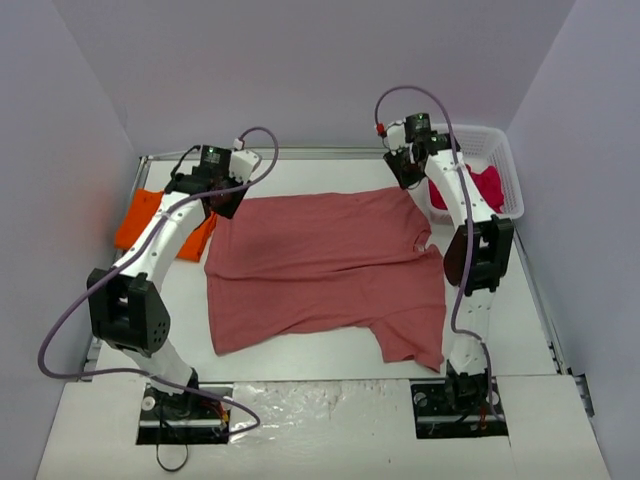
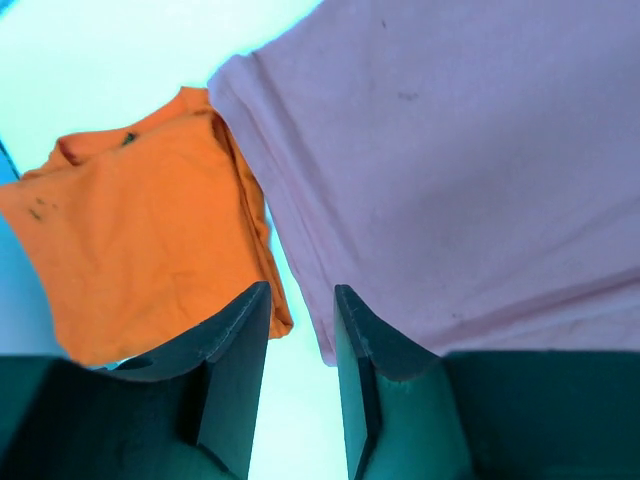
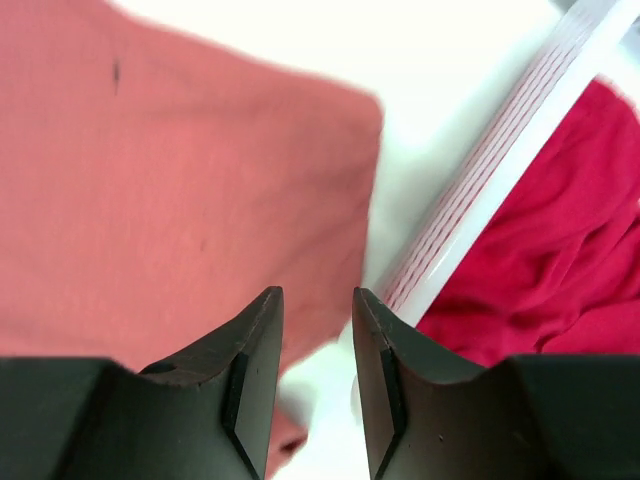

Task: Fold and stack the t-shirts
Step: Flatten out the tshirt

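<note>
I should next use my right gripper to grab the brick-red t-shirt (image 1: 320, 265) by its far corner beside the basket, so I can fold that edge of the t-shirt inward.
A large brick-red t-shirt (image 1: 320, 265) lies spread flat in the middle of the table. One sleeve reaches toward the near right. A folded orange t-shirt (image 1: 150, 225) rests at the left edge. A crimson-pink t-shirt (image 1: 487, 185) sits in the basket at the back right. My left gripper (image 1: 225, 206) hovers over the red shirt's far left corner. In the left wrist view it (image 2: 300, 300) is open, with bare table in the gap between the orange t-shirt (image 2: 140, 240) and the red shirt (image 2: 450, 170). My right gripper (image 1: 408, 178) (image 3: 317, 300) is open and empty above the red shirt's (image 3: 170, 180) far right corner.
A white slatted basket (image 1: 505, 160) stands at the back right, and its rim (image 3: 500, 180) passes close beside the right gripper. Grey walls enclose the table on the left, back and right. A metal rail (image 1: 300, 153) runs along the far edge.
</note>
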Motion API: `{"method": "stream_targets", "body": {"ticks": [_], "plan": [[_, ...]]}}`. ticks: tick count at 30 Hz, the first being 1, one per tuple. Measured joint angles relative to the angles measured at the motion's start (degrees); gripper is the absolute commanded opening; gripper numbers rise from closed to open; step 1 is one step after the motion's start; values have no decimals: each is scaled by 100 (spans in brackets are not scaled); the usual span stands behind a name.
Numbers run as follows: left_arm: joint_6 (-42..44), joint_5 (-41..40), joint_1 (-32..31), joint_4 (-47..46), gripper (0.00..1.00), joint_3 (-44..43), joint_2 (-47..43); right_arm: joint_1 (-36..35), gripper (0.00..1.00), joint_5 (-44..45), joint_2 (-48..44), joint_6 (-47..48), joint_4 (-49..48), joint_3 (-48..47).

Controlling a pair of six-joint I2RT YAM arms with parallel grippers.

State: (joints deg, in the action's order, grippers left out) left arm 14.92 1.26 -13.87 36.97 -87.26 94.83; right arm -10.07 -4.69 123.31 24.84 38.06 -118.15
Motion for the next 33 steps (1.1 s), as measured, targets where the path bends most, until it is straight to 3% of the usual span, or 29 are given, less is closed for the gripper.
{"method": "stream_targets", "body": {"ticks": [5, 13, 16, 22, 24, 33], "plan": [[-111, -155, 7, -118, 31, -4, 31, 44, 30, -2, 949, -229, -33, -1084], [-157, -350, 66, -210, 31, 680, 387, 136, 37, 66, 2371, -402, 11, -1639], [-160, -367, 87, -267, 31, 863, 398, 168, 47, 79, 2422, -439, -72, -1788], [-164, -358, 114, -385, 31, 916, 398, 260, 50, 63, 2424, -439, -175, -1805], [-164, -332, 114, -420, 31, 916, 398, 284, 56, 55, 2424, -437, -195, -1799], [-168, -254, 114, -487, 31, 931, 562, 404, 55, -72, 2500, -481, -345, -1810]]}}
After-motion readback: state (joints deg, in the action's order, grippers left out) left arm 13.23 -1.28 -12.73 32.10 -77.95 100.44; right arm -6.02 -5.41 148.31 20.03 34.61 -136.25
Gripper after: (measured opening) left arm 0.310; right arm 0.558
